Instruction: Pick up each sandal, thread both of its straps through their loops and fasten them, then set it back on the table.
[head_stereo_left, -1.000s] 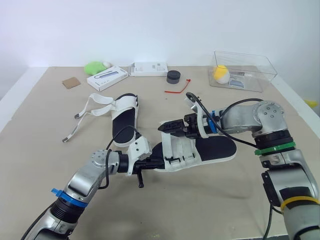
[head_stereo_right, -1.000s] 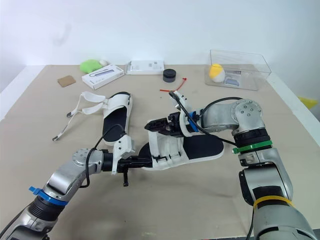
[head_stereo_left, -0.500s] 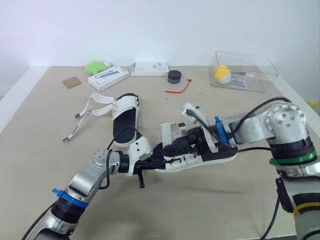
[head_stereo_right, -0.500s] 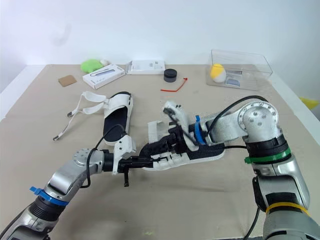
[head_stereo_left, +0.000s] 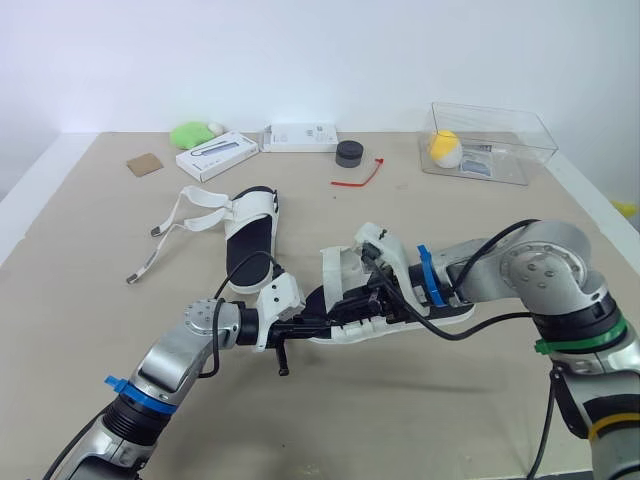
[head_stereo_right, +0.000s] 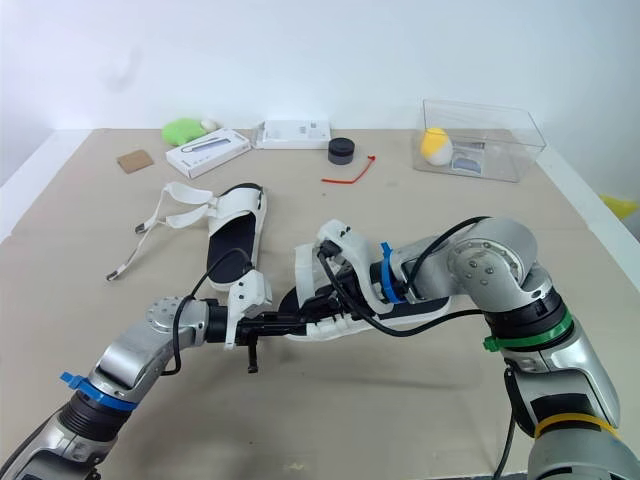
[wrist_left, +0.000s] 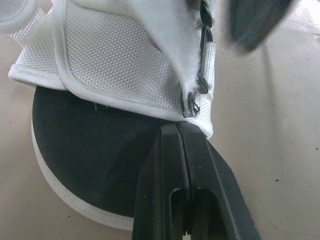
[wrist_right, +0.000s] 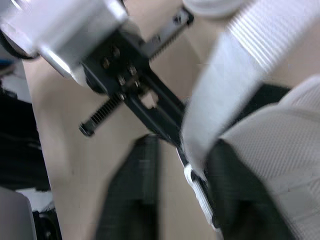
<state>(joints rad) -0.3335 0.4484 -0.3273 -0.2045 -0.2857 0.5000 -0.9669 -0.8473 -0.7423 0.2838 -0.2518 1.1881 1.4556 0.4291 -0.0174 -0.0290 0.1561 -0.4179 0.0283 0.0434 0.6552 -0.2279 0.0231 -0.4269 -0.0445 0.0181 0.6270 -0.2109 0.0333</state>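
The sandal needs to be threaded and fastened, so my right gripper should grab the white toe strap by the loose band (wrist_right: 210, 115) next.
The near sandal (head_stereo_left: 440, 300), white with a black sole, lies mid-table with its toe toward my left arm. My left gripper (head_stereo_left: 318, 322) is shut on the edge at its toe; in the left wrist view the fingertips (wrist_left: 179, 127) meet at the white upper's corner. My right gripper (head_stereo_left: 365, 290) reaches low over the toe straps, close to the left gripper. In the right wrist view its fingers (wrist_right: 145, 185) stand apart, with a white strap (wrist_right: 235, 75) running down between them against one finger. The far sandal (head_stereo_left: 248, 235) lies at the left with loose straps (head_stereo_left: 185, 215) spread out.
A clear box (head_stereo_left: 490, 140) holding a yellow ball (head_stereo_left: 442, 148) stands back right. A black round lid (head_stereo_left: 348, 152), a red tie (head_stereo_left: 358, 178), two white boxes (head_stereo_left: 214, 156), a green object (head_stereo_left: 190, 134) and a brown card (head_stereo_left: 143, 165) line the back.
My right gripper has dropped from above the sandal's upper and moved toward the toe, coming in beside the left gripper. The left arm and both sandals have stayed put.
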